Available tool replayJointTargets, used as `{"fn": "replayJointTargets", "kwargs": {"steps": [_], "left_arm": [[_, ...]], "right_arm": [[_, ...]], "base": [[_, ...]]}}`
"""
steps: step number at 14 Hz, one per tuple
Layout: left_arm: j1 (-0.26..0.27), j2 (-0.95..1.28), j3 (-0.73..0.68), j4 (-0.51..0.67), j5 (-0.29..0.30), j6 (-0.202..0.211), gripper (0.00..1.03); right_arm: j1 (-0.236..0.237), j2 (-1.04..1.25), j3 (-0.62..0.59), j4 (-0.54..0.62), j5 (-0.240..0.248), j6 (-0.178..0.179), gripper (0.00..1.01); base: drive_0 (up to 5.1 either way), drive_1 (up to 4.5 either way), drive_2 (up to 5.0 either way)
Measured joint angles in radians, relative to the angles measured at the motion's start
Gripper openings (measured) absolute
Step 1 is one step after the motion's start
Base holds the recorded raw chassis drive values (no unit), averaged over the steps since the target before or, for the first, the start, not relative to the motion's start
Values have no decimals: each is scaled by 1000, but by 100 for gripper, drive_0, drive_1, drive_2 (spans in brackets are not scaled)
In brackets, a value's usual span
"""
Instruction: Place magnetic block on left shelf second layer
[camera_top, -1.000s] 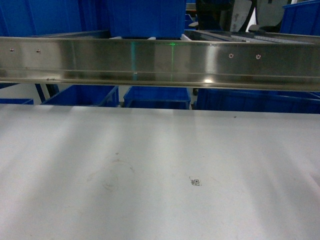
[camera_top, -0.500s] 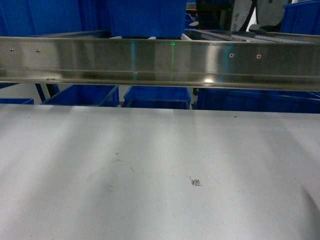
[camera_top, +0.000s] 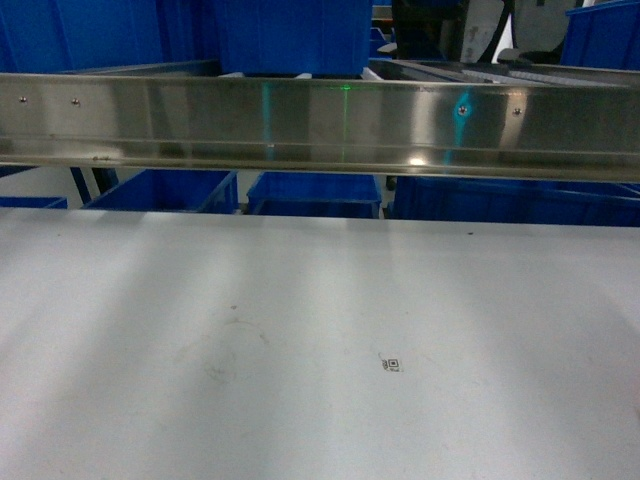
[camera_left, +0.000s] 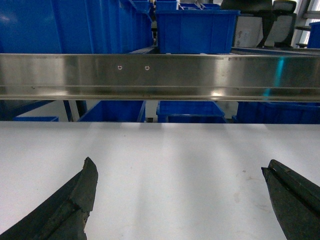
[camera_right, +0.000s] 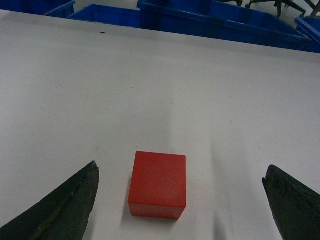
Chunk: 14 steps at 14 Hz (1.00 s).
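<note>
My right gripper grabs the magnetic block (camera_right: 158, 184) by its upright sides next, to place it on the shelf's second layer.
The magnetic block (camera_right: 158, 184) is a red cube resting on the white tabletop (camera_right: 160, 90). It shows only in the right wrist view. My right gripper (camera_right: 181, 170) is open, its dark fingers (camera_right: 70, 205) standing wide on either side of the block without touching it; the block lies nearer the left finger. My left gripper (camera_left: 177, 167) is open over bare tabletop, holding nothing. It faces a stainless-steel horizontal rail (camera_left: 160, 75) of the shelf. The same rail (camera_top: 320, 125) crosses the head view, where neither gripper shows.
Blue plastic bins (camera_top: 290, 35) sit on the level above the rail and more (camera_top: 315, 192) behind the table's far edge. Blue bins (camera_right: 220, 22) also line the table edge ahead of the right gripper. A small printed marker (camera_top: 392, 364) lies on the tabletop (camera_top: 200, 300).
A cyan glint has appeared on the right part of the rail. A faint shadow seen at the table's lower right corner half a second ago has nearly gone.
</note>
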Motion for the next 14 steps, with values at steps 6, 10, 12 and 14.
{"fn": "replayJointTargets", "kwargs": {"steps": [6, 10, 12, 14], "left_arm": [[-1, 0, 0, 1, 0, 0, 98], [-1, 0, 0, 0, 0, 0, 98], [-1, 0, 0, 0, 0, 0, 98], [-1, 0, 0, 0, 0, 0, 98]], "right_arm": [[-73, -90, -44, 24, -15, 40, 98], [79, -101, -16, -24, 56, 93, 98], [195, -146, 54, -79, 123, 125, 98], [172, -117, 62, -79, 164, 124, 98]], "base": [[0, 0, 0], [0, 0, 0], [0, 0, 0], [0, 0, 0]]}}
